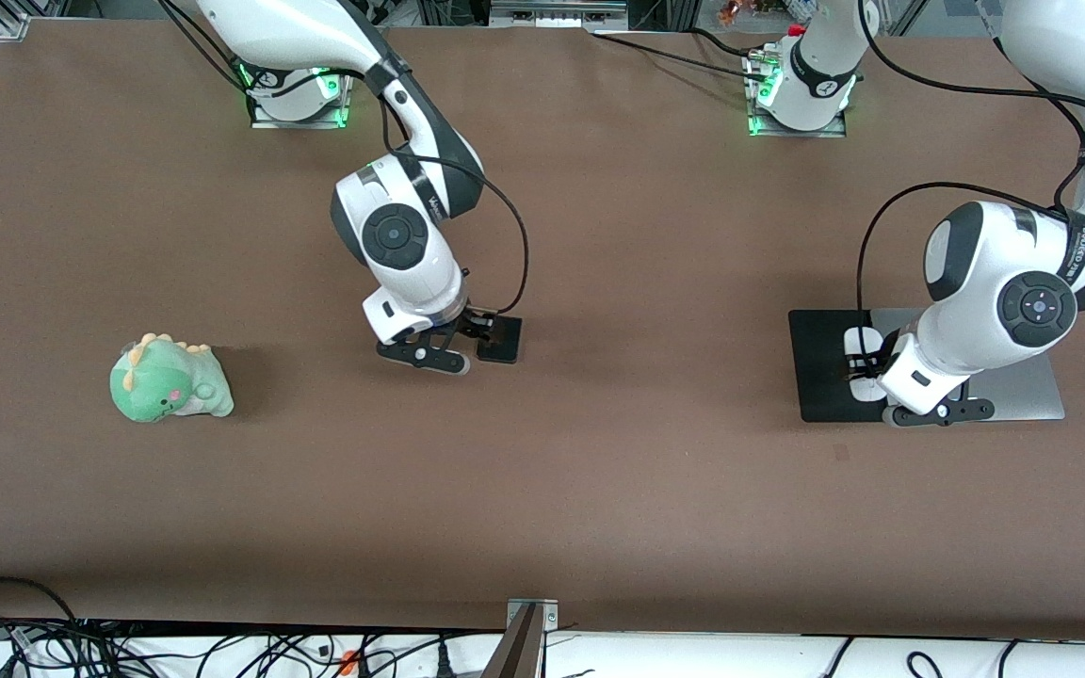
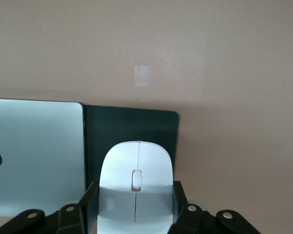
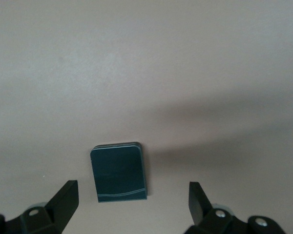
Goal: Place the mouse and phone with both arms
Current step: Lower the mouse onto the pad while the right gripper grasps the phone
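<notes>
The robot's right gripper should next grab the phone (image 3: 118,171) by its long side edges, so that it can place it on the tabletop.
The white mouse (image 1: 857,341) is held above the black mouse pad (image 1: 820,377) toward the left arm's end of the table. My left gripper (image 1: 867,369) is shut on it. In the left wrist view the black fingers (image 2: 90,195) press both sides of the mouse (image 2: 136,165), with my left gripper (image 2: 135,207) around its rear half. The black phone (image 1: 502,341) lies flat on the table near the middle. My right gripper (image 1: 467,331) is open at one end of the phone (image 3: 118,171). My right gripper (image 3: 132,191) has its fingers wide apart and touches nothing.
A closed silver laptop (image 1: 1023,395) lies beside the mouse pad, partly under the left arm; it also shows in the left wrist view (image 2: 34,151). A green plush dinosaur (image 1: 169,379) sits toward the right arm's end. A small pale mark (image 1: 841,453) is on the table nearer the camera than the pad.
</notes>
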You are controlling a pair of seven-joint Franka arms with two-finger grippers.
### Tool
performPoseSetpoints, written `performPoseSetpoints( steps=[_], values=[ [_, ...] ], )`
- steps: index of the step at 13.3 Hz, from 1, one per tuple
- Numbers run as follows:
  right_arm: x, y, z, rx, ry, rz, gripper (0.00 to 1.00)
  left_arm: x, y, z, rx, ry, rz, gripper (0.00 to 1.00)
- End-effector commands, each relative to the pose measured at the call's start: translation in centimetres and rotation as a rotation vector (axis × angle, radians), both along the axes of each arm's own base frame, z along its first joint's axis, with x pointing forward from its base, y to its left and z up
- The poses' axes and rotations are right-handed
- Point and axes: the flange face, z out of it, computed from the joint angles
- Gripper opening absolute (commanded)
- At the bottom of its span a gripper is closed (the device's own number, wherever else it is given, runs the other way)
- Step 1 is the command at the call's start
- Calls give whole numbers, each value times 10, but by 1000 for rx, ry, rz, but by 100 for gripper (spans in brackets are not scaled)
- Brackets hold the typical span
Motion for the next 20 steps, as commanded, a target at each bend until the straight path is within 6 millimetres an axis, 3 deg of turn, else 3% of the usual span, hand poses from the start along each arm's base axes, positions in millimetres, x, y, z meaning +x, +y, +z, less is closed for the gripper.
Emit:
performPoseSetpoints(
  steps=[1, 4, 6, 8, 15, 18, 20],
  values=[
    [-9, 19, -14, -1, -22, 22, 100, -39, 20, -34, -13, -47, -75, 61],
    [-22, 38, -39, -28, -44, 44, 100, -51, 28, -72, -38, -85, -89, 61],
    [-30, 48, -61, -51, -64, 48, 100, -51, 30, -84, -47, -87, -85, 61],
    [-35, 45, -80, -84, -83, 86, 100, -50, 29, -95, -57, -93, -69, 62],
    [-41, 48, -97, -83, -95, 102, 100, -51, 21, -133, -88, -109, -27, 62],
    [-43, 52, -104, -71, -109, 109, 100, -52, 21, -139, -69, -105, -44, 66],
    [-43, 52, -108, -68, -113, 110, 100, -50, 22, -136, -66, -111, -43, 73]
  ],
)
